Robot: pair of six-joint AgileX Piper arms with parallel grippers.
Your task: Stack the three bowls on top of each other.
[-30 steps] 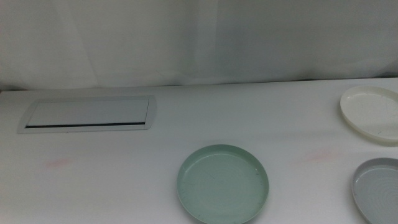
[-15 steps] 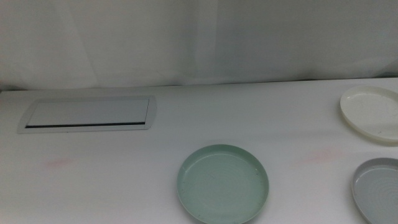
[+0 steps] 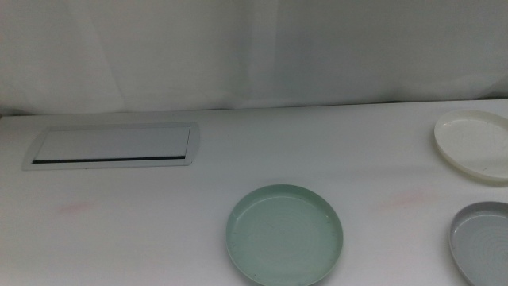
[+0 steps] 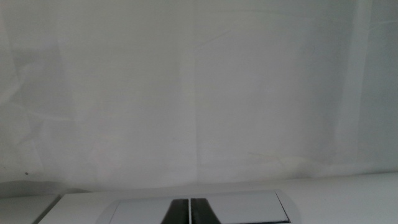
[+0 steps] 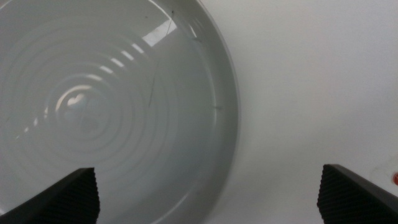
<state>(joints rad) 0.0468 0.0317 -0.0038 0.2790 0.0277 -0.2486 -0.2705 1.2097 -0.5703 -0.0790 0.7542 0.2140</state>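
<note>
The robot's right gripper will stack the grey bowl on the pale mint green bowl, so it will next grab the grey bowl by its rim (image 5: 234, 112).
Three bowls lie apart on the white table. The pale mint green bowl (image 3: 286, 236) sits near the front centre. At the right edge rests the cream white bowl (image 3: 475, 144), and the grey bowl (image 3: 484, 242) lies in front of it, cut off by the frame. My right gripper (image 5: 211, 196) hovers open over the grey bowl (image 5: 93, 106), one jaw above its inside and the other above bare table beside its rim. Over by the flat panel, my left gripper (image 4: 189, 211) is shut on nothing and faces the backdrop. Neither arm shows in the middle view.
A flat white rectangular panel (image 3: 115, 145) is set into the table at the back left, and its edge (image 4: 249, 208) shows past the left jaws. A white curtain closes off the back. Faint pink marks (image 3: 75, 209) dot the table.
</note>
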